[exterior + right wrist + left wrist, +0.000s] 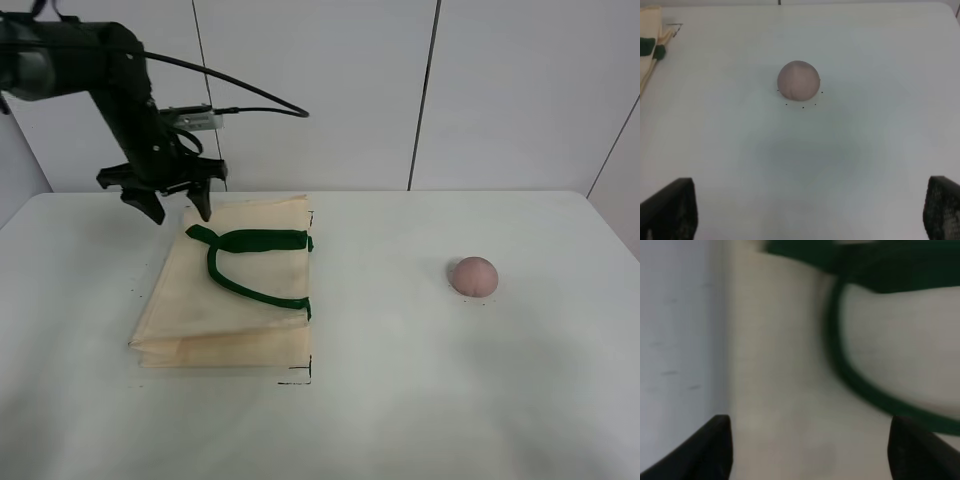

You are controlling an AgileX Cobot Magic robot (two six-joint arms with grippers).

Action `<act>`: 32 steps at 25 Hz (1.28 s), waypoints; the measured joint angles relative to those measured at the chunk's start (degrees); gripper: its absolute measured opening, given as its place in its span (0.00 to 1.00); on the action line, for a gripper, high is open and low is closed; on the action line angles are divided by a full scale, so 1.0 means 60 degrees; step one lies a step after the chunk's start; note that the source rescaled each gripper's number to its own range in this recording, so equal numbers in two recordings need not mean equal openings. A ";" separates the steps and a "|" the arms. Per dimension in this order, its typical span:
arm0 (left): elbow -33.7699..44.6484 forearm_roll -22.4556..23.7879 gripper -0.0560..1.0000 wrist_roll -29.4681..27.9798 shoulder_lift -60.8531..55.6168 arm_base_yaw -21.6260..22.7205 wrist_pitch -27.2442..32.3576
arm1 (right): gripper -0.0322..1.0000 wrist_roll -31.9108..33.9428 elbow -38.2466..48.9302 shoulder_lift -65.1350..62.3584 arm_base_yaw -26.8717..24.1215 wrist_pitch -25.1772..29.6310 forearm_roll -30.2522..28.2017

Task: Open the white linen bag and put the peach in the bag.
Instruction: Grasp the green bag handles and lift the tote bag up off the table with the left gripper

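My left gripper will next take hold of the white linen bag by its green strap handle, so that the bag opens for the peach (473, 276).
The white linen bag (240, 300) lies flat and closed on the left half of the table, its dark green strap handles (250, 265) looped on top. My left gripper (180, 208) hangs open just above the bag's far left corner. In the left wrist view its fingers (715, 445) straddle the cloth (785, 365) beside a green strap (850, 375). The peach (473, 276) sits alone on the right of the table. In the right wrist view the peach (798, 80) lies well ahead of my open, empty right gripper (807, 210). The right arm is out of the exterior view.
The white table (400, 400) ends at a wall behind it. Small black marks outline the bag's spot (300, 378) and ring the peach (802, 106). The bag's edge shows in the right wrist view (651, 45).
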 joint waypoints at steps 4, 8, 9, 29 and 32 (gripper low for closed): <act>-0.0399 0.0437 0.97 -0.0893 0.0851 -0.0971 -0.0208 | 1.00 0.0000 0.0000 0.0000 0.0000 0.0000 0.0000; -0.0442 0.0648 0.97 -0.1224 0.1285 -0.1026 -0.0369 | 1.00 0.0000 0.0000 0.0000 0.0000 0.0000 0.0000; -0.0450 0.0682 0.97 -0.1257 0.1336 -0.1016 -0.0393 | 1.00 0.0000 0.0000 0.0000 0.0000 0.0000 0.0000; -0.0401 0.0925 0.97 -0.1328 0.1846 -0.0904 -0.1031 | 1.00 0.0000 0.0000 0.0000 0.0000 0.0000 0.0000; -0.0390 0.0925 0.97 -0.1328 0.2242 -0.0904 -0.1170 | 1.00 0.0000 0.0000 0.0000 0.0000 0.0000 0.0000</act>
